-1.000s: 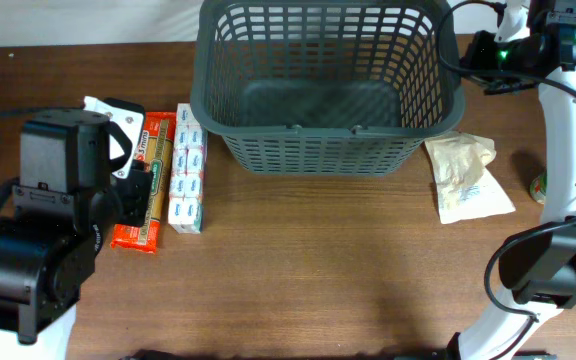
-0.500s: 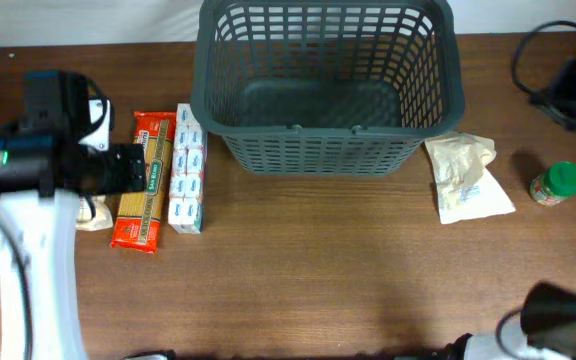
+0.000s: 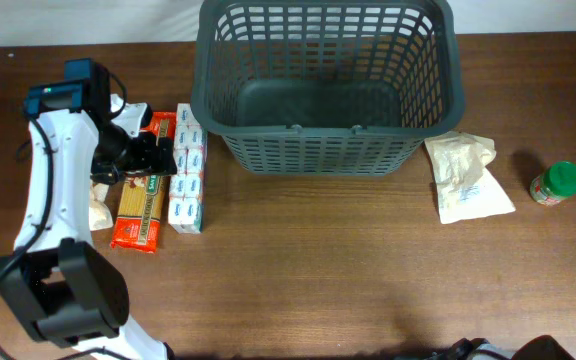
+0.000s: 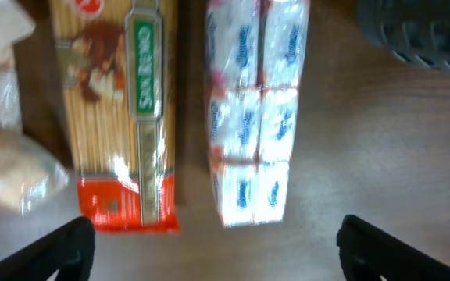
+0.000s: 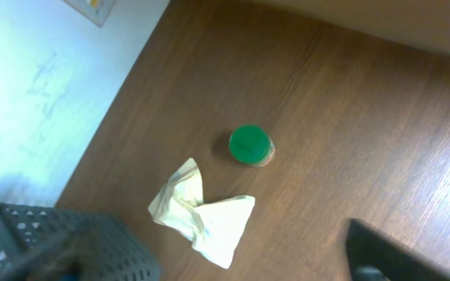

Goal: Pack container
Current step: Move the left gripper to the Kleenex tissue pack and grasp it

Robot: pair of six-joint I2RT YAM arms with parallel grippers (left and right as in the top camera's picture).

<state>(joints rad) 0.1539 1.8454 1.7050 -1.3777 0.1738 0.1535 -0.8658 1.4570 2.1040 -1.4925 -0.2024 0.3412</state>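
Observation:
My left gripper grips the middle across the narrow width next, fingers along the long sides, to pack the white-and-blue tissue pack (image 3: 187, 185) lengthwise into the basket (image 3: 326, 105).
The container (image 3: 328, 150) is a dark grey lattice basket at the back centre of the table, and nothing shows inside it. Its corner shows in the left wrist view (image 4: 424, 31) and in the right wrist view (image 5: 53, 242). My left gripper (image 3: 153, 158) hovers over a spaghetti pack (image 3: 140, 205) and a white-and-blue tissue pack (image 3: 187, 185). In its wrist view the left gripper (image 4: 221, 254) is open, the dark fingers (image 4: 61, 250) far apart over bare wood just past the ends of both packs. My right gripper is high above the right side, with both fingers (image 5: 389, 254) showing, blurred, and nothing near it.
A cream pouch (image 3: 468, 178) lies right of the basket, and a green-lidded jar (image 3: 555, 183) stands further right. Both appear in the right wrist view, pouch (image 5: 209, 222) and jar (image 5: 250, 146). A pale bag (image 3: 99, 205) lies left of the spaghetti. The table's back edge meets a white surface (image 5: 45, 86).
The left arm came down from the near left and now reaches over the two packs with its jaws spread. The right arm left the overhead view, uncovering the jar.

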